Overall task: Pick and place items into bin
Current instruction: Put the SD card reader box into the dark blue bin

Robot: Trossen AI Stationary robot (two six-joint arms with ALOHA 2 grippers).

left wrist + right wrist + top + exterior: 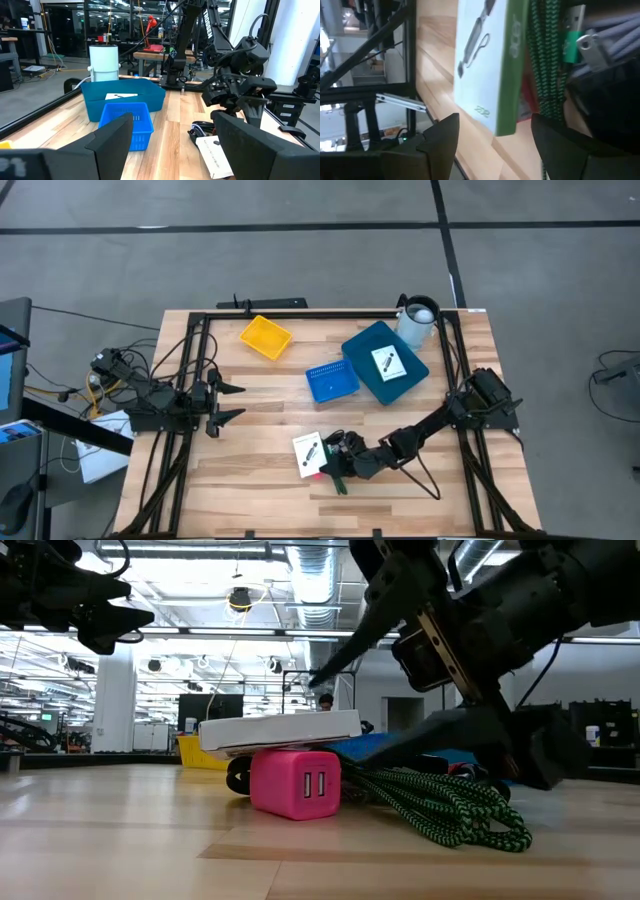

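Note:
My right gripper grabs the white card box's end with the small green logo [482,111] next, to put it into the dark blue bin.
A white card box [309,452] with black print lies near the table's front, resting on a pink charger block [295,783]. A black-and-green cord [440,805] is heaped against the block. My right gripper [338,458] is open and rolled on its side at the box's right edge [502,125]. One finger is above the box and one is low beside the cord. I cannot tell whether the low finger touches the cord. A second white card [388,362] lies in the dark blue bin [362,345]. My left gripper [232,402] waits open at the table's left.
A small blue basket [332,381] stands beside the bin, a yellow tray [266,337] at the far left centre, and a white cup [418,320] at the far right corner. Black frame rails run along the table's edges. Bare wood lies between the two arms.

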